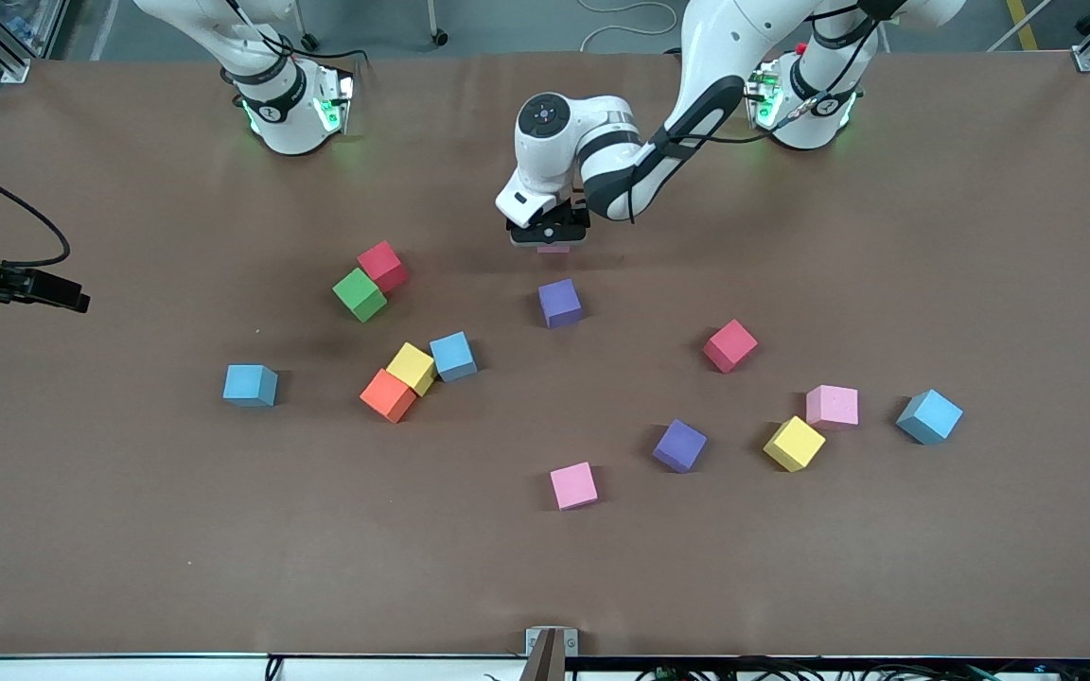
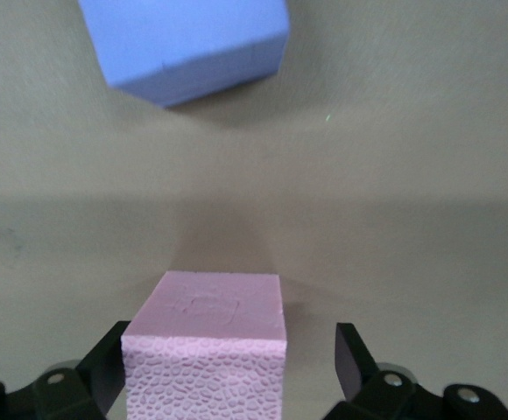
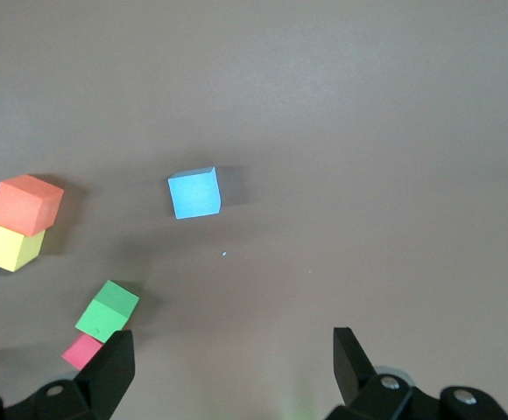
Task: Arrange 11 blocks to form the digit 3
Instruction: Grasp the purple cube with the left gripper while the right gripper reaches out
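Next, my left gripper grabs the purple block by its opposite sides to set it beside the pink block in the digit 3.
My left gripper [image 1: 550, 235] is low over the table's middle, open around a pink block [image 2: 206, 337] that stands on the table. One finger is at the block's side and the other finger [image 2: 352, 354] stands clear of it. A purple block [image 1: 560, 303] lies just nearer the camera. Several more blocks lie scattered singly or in small groups: red [image 1: 383, 266] touching green [image 1: 360, 294], and blue [image 1: 453, 356], yellow [image 1: 412, 368] and orange [image 1: 388, 394] together. The digit 3 is out of view. My right gripper [image 3: 232, 346] hangs open and empty, high over the right arm's end.
A blue block [image 1: 250, 385] lies alone toward the right arm's end. Red [image 1: 729, 345], pink [image 1: 833, 407], blue [image 1: 929, 416], yellow [image 1: 794, 443], purple [image 1: 679, 445] and pink [image 1: 573, 485] blocks are spread toward the left arm's end, nearer the camera.
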Controlling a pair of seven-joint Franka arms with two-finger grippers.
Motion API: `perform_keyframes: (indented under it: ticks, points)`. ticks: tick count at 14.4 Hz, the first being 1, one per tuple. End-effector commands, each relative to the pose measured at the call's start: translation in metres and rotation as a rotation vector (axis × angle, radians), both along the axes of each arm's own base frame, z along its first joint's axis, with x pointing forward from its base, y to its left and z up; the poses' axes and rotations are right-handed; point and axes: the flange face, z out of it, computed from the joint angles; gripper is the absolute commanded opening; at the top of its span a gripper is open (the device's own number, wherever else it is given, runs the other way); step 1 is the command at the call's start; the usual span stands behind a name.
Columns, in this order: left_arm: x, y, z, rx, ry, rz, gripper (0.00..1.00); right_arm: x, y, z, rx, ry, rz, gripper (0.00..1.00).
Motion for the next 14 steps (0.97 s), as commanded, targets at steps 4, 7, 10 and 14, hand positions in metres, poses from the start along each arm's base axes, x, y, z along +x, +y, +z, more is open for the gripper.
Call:
perform_keyframes:
  ticks: [4,7,10,14]
  points:
    - [0.029,0.016,0.067,0.061,-0.096,0.038,1.00,0.000,0.035,-0.002,-0.017,0.007,-0.071,1.00]
    - [0.073,0.011,0.084,0.006,-0.104,0.116,1.00,0.002,0.060,-0.003,-0.032,-0.010,-0.151,1.00]
    - [0.126,0.004,0.074,-0.048,-0.069,0.208,1.00,0.002,0.081,-0.020,-0.045,-0.010,-0.207,1.00]
    - [0.156,0.020,0.037,-0.025,-0.044,0.230,1.00,-0.012,0.112,-0.055,-0.100,0.023,-0.463,1.00]
